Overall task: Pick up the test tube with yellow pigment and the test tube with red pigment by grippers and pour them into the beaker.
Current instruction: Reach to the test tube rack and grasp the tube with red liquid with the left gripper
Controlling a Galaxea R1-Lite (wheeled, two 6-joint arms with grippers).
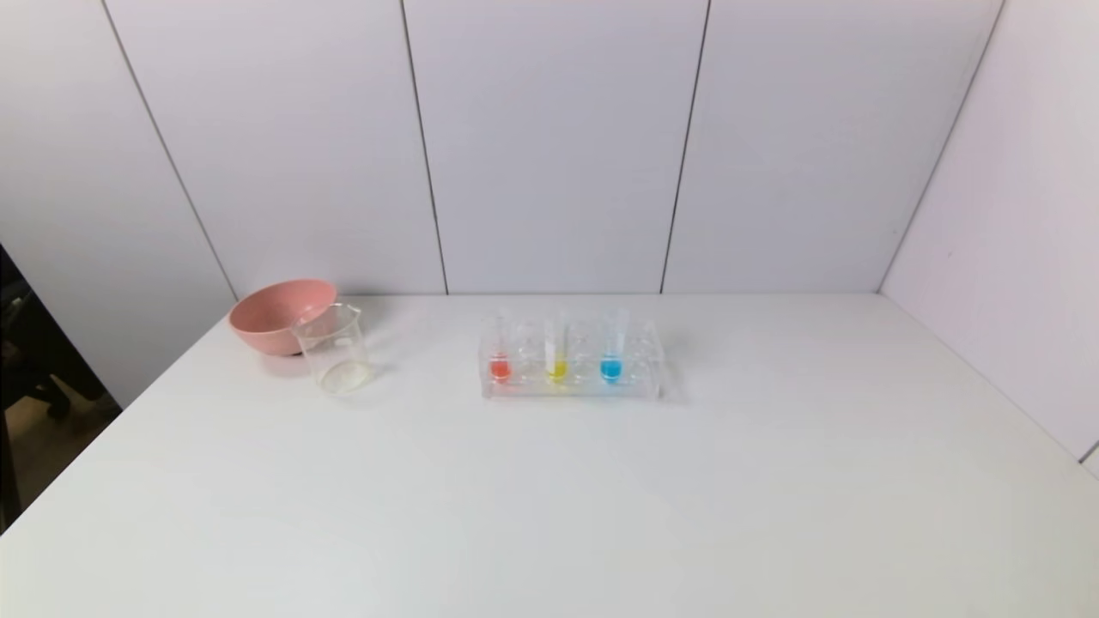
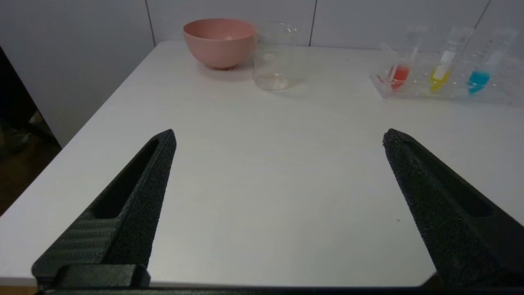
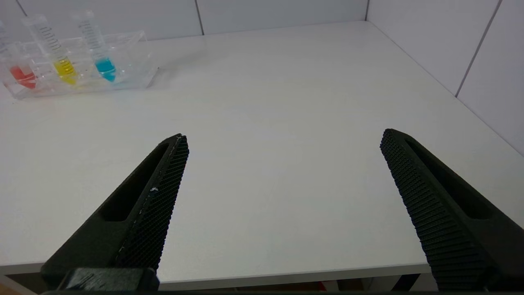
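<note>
My left gripper grips the test tube with red pigment by its upper end (image 1: 500, 330) next, since the clear rack (image 1: 573, 388) surrounds the tube's lower half.
A clear rack (image 1: 573, 388) at mid-table holds three upright tubes. The test tube with red pigment (image 1: 500, 359) is leftmost, the test tube with yellow pigment (image 1: 556, 359) stands in the middle, and a blue-bottomed tube (image 1: 611, 356) is on the right. The clear beaker (image 1: 333, 348) stands to the left of the rack. Neither arm appears in the head view. My left gripper (image 2: 279, 137) hovers open at the table's near edge, well short of the beaker (image 2: 273, 55) and rack (image 2: 442, 88). My right gripper (image 3: 284, 137) is open too, near the front edge, with the rack (image 3: 123, 84) far off.
A pink bowl (image 1: 279, 314) sits just behind the beaker, touching or nearly touching it. White wall panels close the back and right sides of the table (image 1: 549, 515). The table's left edge drops off to a dark floor area.
</note>
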